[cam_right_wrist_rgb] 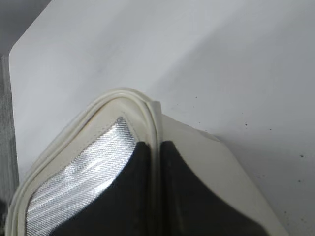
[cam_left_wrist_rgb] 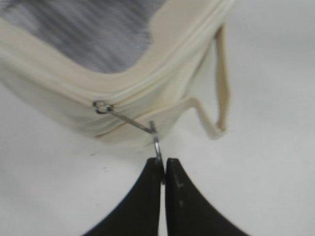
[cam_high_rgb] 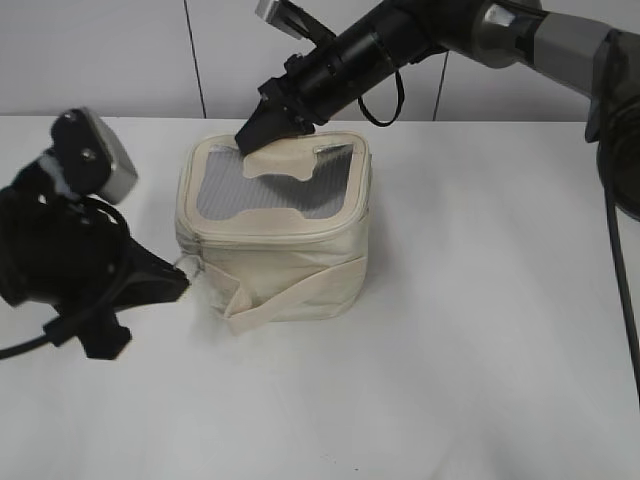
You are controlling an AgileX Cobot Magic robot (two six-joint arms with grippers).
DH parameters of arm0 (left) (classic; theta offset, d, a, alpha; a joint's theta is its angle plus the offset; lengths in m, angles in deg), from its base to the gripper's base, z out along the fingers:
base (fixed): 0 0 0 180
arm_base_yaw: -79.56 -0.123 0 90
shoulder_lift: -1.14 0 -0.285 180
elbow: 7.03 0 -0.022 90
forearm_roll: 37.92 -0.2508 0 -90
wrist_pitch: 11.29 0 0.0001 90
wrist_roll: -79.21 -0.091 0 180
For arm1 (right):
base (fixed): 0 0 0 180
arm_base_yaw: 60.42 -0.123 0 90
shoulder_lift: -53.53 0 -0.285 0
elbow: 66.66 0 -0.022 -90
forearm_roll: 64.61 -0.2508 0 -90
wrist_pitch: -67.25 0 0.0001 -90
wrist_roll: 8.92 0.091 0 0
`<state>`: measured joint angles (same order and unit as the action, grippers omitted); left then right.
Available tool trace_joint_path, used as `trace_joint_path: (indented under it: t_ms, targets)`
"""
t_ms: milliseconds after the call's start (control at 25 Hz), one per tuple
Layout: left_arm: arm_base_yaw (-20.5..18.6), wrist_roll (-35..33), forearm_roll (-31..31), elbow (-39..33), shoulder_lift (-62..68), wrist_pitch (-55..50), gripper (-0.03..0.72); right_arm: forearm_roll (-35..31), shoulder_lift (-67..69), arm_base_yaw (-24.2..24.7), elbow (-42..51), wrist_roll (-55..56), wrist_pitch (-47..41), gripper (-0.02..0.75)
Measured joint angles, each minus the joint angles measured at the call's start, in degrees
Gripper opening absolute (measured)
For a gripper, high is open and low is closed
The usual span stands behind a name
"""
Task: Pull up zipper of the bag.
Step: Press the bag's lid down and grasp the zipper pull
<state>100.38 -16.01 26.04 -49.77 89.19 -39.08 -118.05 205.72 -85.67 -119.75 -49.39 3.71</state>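
Note:
I need to move the ring pull with my left gripper until its slider gets to the bag's front rim's middle (cam_high_rgb: 252, 245) before I let go of it. The slider is at the corner of the bag.
The cream bag (cam_high_rgb: 300, 265) stands mid-table, with its grey top panel and cream patch (cam_high_rgb: 282, 165) facing up. The zipper (cam_high_rgb: 270, 233) runs round the top rim. My left gripper (cam_high_rgb: 180, 281) is at the bag's front left corner. In the left wrist view it (cam_left_wrist_rgb: 164, 166) is shut on a silver ring pull (cam_left_wrist_rgb: 157, 145), whose link leads to the slider (cam_left_wrist_rgb: 101, 106) on the zipper track (cam_left_wrist_rgb: 162, 73). My right gripper (cam_high_rgb: 256, 135) is at the bag's back left rim. In the right wrist view it (cam_right_wrist_rgb: 155, 147) is shut on the rim's raised edge (cam_right_wrist_rgb: 153, 115).
The wide cream strap (cam_high_rgb: 290, 296) wraps the bag's front and hangs as a loop (cam_left_wrist_rgb: 220, 98) at the side. The white table (cam_high_rgb: 480, 330) surrounds the bag, with a wall behind. The right arm (cam_high_rgb: 400, 40) reaches over from the upper right.

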Motion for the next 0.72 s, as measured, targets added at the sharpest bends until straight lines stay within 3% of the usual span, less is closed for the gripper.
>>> trace_joint_path:
  t_ms: [240, 320, 440, 520, 600, 720]
  targets:
    - [20.24, 2.24, 8.8, -0.12, 2.19, 16.27, -0.001, 0.06, 0.0, 0.0, 0.0, 0.26, -0.33, 0.045]
    - [23.98, 2.35, 11.5, -0.07, 3.44, 20.64, 0.0, 0.11, -0.05, 0.0, 0.0, 0.31, -0.71, 0.045]
    - [25.44, 2.35, 16.0, -0.07, 3.88, 22.45, 0.0, 0.18, -0.05, 0.0, 0.0, 0.84, -0.85, 0.046]
    - [25.2, 2.35, 19.67, -0.07, 3.77, 22.21, 0.008, 0.18, -0.05, 0.14, 0.0, 1.8, -0.85, 0.093]
    - [24.36, 2.3, 22.16, -0.07, 2.91, 20.86, 0.058, 0.18, -0.16, 0.47, -0.23, 2.59, -0.51, 0.233]
    - [22.36, 2.5, 23.63, -0.25, -0.33, 15.33, 0.223, 1.46, -0.95, 2.11, -0.66, 3.88, -0.13, 0.424]
